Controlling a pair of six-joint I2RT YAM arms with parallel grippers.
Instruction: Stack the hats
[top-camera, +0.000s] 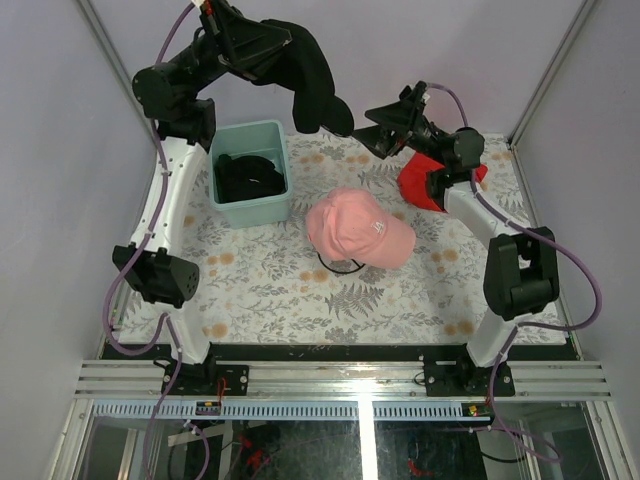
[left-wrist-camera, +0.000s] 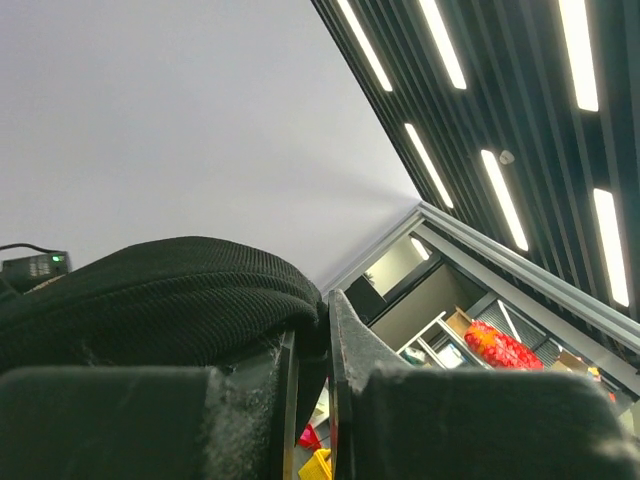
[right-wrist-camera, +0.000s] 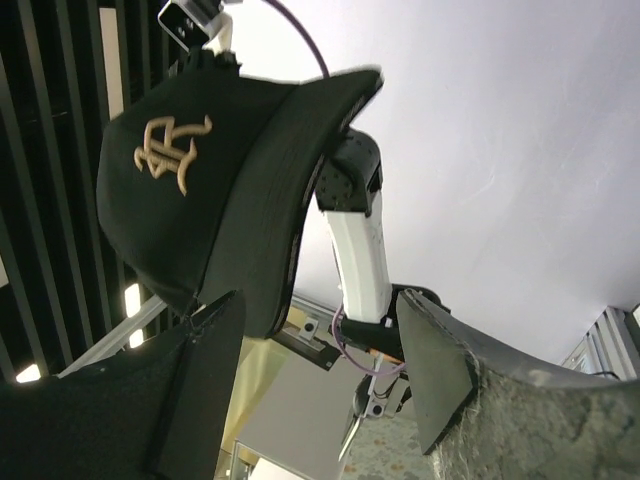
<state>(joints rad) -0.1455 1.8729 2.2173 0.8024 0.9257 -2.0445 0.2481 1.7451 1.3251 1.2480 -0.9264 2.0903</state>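
The right gripper grabs the black hat by its brim edge (top-camera: 342, 121) next, so the black hat's bottom opening stays free to stack over the pink hat (top-camera: 357, 228).
A black hat (top-camera: 312, 82) with a gold logo (right-wrist-camera: 172, 152) hangs high over the back of the table. My left gripper (top-camera: 262, 45) is shut on its fabric (left-wrist-camera: 150, 290), which is pinched between the fingers (left-wrist-camera: 345, 340). A light pink hat (top-camera: 357, 228) lies on the table's middle, crown up. More dark hats (top-camera: 250, 178) sit inside the mint-green tub (top-camera: 277, 207). My right gripper (top-camera: 375, 125) hovers just right of the hanging hat's brim, open, with nothing between its fingers (right-wrist-camera: 435, 370). In the right wrist view the brim's lower edge (right-wrist-camera: 260, 260) is beside the left finger.
A bright red cloth (top-camera: 425, 180) lies under the right arm at the back right. A thin dark loop (top-camera: 340, 266) pokes out under the pink hat's near side. The floral tablecloth (top-camera: 300, 300) covers the table. Side walls stand close on both sides.
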